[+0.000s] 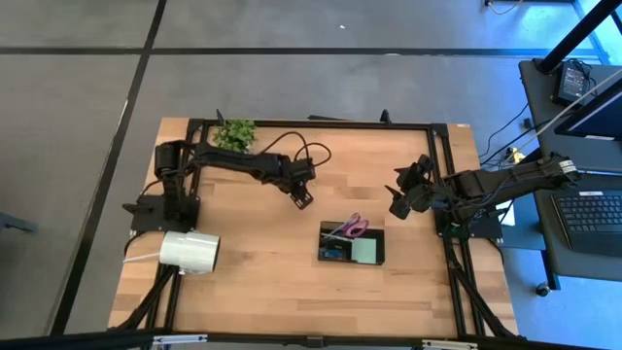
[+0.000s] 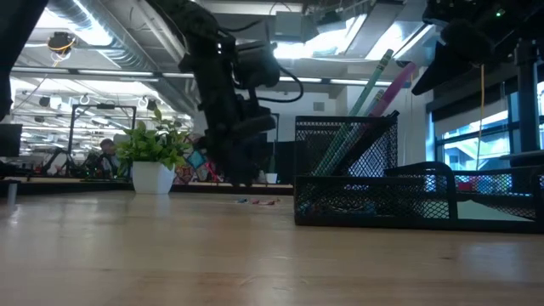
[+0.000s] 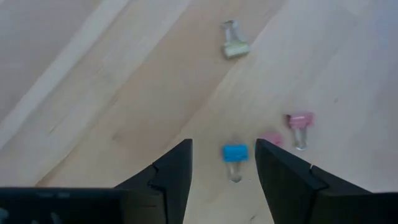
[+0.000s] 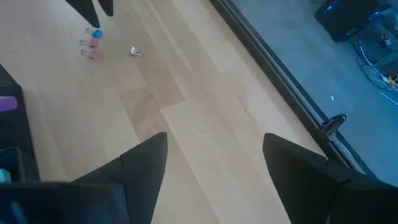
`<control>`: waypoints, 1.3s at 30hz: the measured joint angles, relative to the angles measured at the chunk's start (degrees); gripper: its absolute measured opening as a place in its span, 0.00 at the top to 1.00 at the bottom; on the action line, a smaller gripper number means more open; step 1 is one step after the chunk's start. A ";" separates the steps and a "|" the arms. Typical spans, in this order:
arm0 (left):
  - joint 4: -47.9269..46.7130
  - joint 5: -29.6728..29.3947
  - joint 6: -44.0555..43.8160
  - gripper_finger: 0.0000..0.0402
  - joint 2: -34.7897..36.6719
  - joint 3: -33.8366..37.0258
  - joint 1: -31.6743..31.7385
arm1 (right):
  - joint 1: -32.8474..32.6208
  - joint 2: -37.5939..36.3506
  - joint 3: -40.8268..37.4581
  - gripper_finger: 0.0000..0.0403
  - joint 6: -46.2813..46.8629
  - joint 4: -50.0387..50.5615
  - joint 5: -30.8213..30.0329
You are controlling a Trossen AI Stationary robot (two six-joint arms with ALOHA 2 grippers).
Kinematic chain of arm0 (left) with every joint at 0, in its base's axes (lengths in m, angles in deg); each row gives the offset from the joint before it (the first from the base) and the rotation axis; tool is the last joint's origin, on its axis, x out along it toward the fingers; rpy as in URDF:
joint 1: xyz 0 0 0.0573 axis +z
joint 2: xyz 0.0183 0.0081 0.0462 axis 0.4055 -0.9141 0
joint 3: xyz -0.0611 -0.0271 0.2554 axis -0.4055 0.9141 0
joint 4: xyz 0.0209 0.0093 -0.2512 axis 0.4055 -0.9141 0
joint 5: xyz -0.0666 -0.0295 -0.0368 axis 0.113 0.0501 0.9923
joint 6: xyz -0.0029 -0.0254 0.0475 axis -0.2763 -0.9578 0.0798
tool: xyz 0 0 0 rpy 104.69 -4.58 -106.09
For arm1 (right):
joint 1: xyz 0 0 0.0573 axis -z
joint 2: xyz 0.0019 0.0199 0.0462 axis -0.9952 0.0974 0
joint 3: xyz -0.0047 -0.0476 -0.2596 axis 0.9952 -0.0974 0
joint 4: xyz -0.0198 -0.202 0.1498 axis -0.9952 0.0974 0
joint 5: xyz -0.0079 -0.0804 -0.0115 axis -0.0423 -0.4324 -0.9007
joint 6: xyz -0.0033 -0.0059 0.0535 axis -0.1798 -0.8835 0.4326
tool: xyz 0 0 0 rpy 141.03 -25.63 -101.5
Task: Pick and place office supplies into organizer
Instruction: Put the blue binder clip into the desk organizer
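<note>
My left gripper's fingers are still above the blue clip, so closing now would miss. My left gripper lowers first, then closes on the clip.
Several small binder clips lie loose on the wooden table: a blue one (image 3: 234,154), two pink ones (image 3: 300,121) and a pale one (image 3: 234,46). My left gripper (image 3: 224,144) is open and points steeply down over them. Its fingers are still above the blue clip without touching it. The black mesh organizer (image 1: 379,228) stands to the right and nearer. It holds purple-handled scissors (image 1: 352,228) and a pale green sticky-note pad (image 1: 366,251). My right gripper (image 4: 214,137) hangs open above the table's right side, holding nothing.
A big white roll (image 1: 190,251) lies at the table's left near the left arm's base. A small green plant (image 1: 235,133) in a white pot stands at the far edge. Bare wood lies between the clips (image 4: 92,38) and the organizer (image 2: 416,200).
</note>
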State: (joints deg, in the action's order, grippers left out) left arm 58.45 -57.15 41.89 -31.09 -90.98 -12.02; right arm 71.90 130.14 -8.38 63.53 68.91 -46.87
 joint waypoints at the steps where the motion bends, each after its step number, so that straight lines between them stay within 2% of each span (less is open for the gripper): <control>1: 0.06 0.00 0.00 0.58 0.00 -0.01 -0.29 | 0.00 0.00 0.00 0.33 0.00 0.04 0.00; 18: -0.06 -1.95 0.07 0.58 -0.06 -0.68 -1.25 | 0.02 0.00 0.00 0.33 -1.33 0.21 0.01; 29: -0.13 -1.27 -0.64 0.58 -4.95 -0.99 -1.29 | 0.01 0.00 0.00 0.33 -1.35 0.07 0.03; 39: -2.17 -0.82 -1.27 0.58 -5.70 -1.06 -1.51 | 0.00 0.00 0.00 0.33 -1.49 0.16 0.04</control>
State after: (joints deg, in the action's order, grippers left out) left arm 56.29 -57.97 40.62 -36.80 -92.04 -13.53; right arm 71.90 130.14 -8.38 62.05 69.07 -46.82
